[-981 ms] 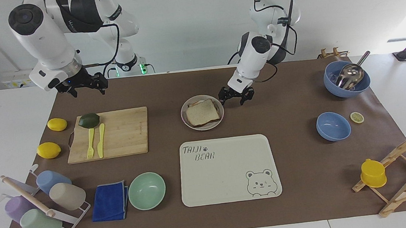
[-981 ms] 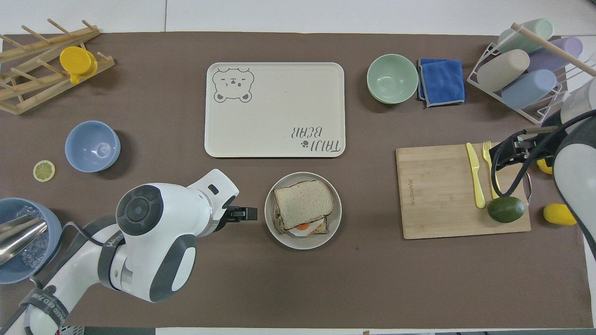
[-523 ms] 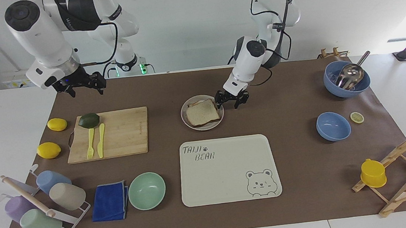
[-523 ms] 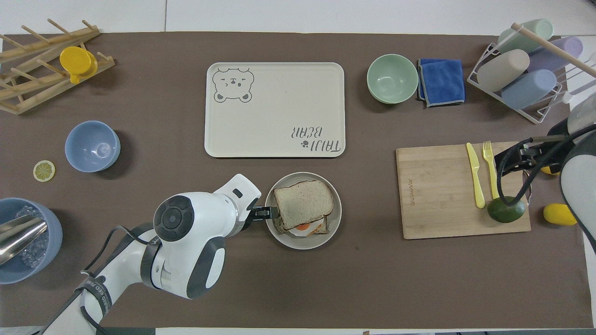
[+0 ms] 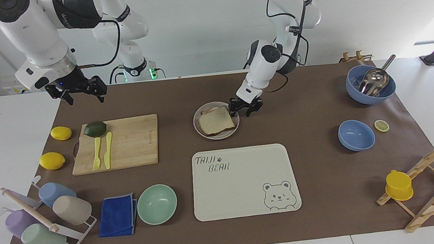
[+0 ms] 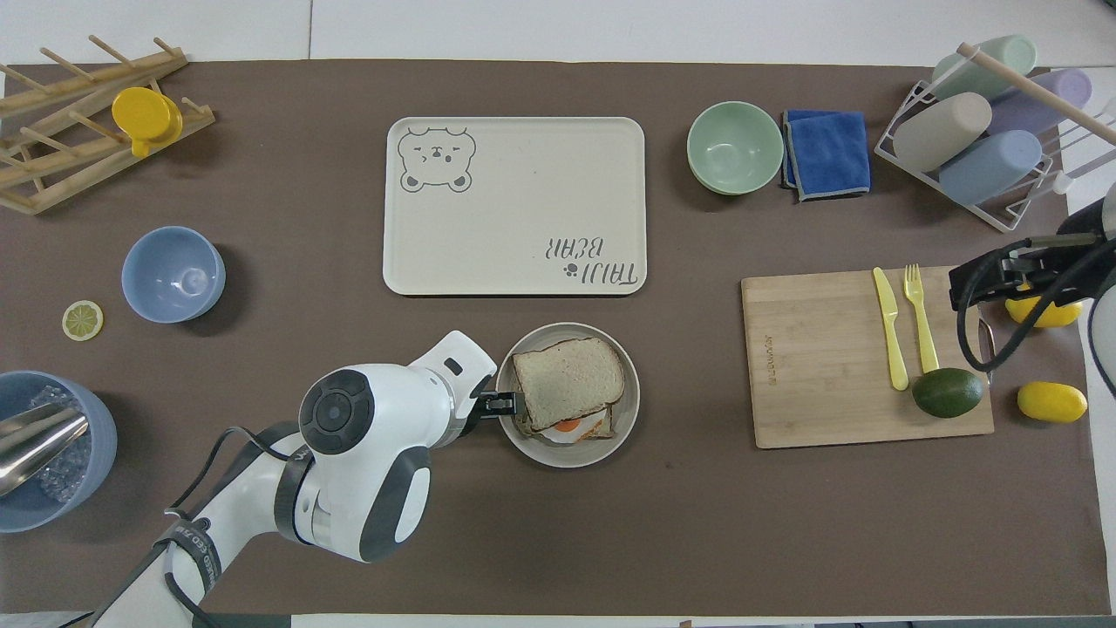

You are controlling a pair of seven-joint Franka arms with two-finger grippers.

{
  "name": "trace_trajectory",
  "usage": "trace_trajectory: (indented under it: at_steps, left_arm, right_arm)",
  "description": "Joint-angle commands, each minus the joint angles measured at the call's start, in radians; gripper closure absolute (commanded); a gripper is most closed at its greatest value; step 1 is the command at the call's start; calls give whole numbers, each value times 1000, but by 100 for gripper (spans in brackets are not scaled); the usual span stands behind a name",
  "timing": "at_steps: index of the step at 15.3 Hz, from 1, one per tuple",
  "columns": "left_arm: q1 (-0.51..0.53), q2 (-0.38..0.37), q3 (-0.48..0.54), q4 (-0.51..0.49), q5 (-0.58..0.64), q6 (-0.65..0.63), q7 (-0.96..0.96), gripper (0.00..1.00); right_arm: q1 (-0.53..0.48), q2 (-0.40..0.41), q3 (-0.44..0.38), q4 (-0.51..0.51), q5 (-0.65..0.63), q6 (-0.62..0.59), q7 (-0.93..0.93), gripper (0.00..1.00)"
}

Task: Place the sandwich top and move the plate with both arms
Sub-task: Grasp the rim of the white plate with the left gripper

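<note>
My left gripper takes hold of the plate by its rim (image 6: pixel 503 378) next, to move the plate with the plate's finished sandwich onto the bear tray (image 6: pixel 514 206).
The sandwich top (image 5: pixel 216 120) lies on the egg toast (image 6: pixel 568 426) on the plate (image 5: pixel 218 135), which sits on the brown mat nearer to the robots than the bear tray. In the overhead view the bread (image 6: pixel 567 379) covers most of the plate (image 6: pixel 567 458). My left gripper (image 5: pixel 244 110) is low at the plate's rim, on the side toward the left arm's end, fingers apart; it also shows in the overhead view (image 6: pixel 504 404). My right gripper (image 5: pixel 83 98) is open, empty and raised over the mat by the cutting board's edge; it also shows in the overhead view (image 6: pixel 968 283).
The cream bear tray (image 5: pixel 243 183) lies farther from the robots than the plate. A cutting board (image 5: pixel 131 142) holds an avocado (image 5: pixel 95 128), a yellow fork and a yellow knife. Two lemons, a mint bowl (image 5: pixel 157 204), a blue cloth, a cup rack, two blue bowls and wooden racks stand around.
My left gripper has moved from beside the plate up to its rim. My right arm has lifted and drawn toward its own end of the table. The sandwich and plate have not moved.
</note>
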Motion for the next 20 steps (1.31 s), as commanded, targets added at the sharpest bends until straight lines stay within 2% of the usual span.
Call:
trace_trajectory:
  at_steps: [1,2,4,5,11,14,18,20]
  left_arm:
    - [-23,8,11,0,-28,24,4,61]
    - [-23,8,11,0,-30,24,4,69]
    - [-33,25,9,4,-45,24,4,93]
    - [-46,30,9,5,-47,31,6,100]
    - [-30,30,11,20,-47,24,15,100]
    - [29,5,11,77,-47,-86,19,100]
    - [156,2,15,267,-57,-367,87,100]
    - [202,28,17,377,-68,-448,93,100]
  right_arm:
    - [3,9,-6,13,14,-2,-24,0]
    - [3,9,-6,11,15,-6,-24,0]
    - [-7,6,-6,2,17,-9,-30,0]
    - [-6,1,-8,-9,17,-9,-40,0]
    - [-14,12,-8,2,26,13,-42,0]
    - [-12,15,-8,5,23,10,-42,0]
    - [-14,29,-8,19,25,-24,-42,0]
    - [-13,21,-8,11,25,-24,-43,0]
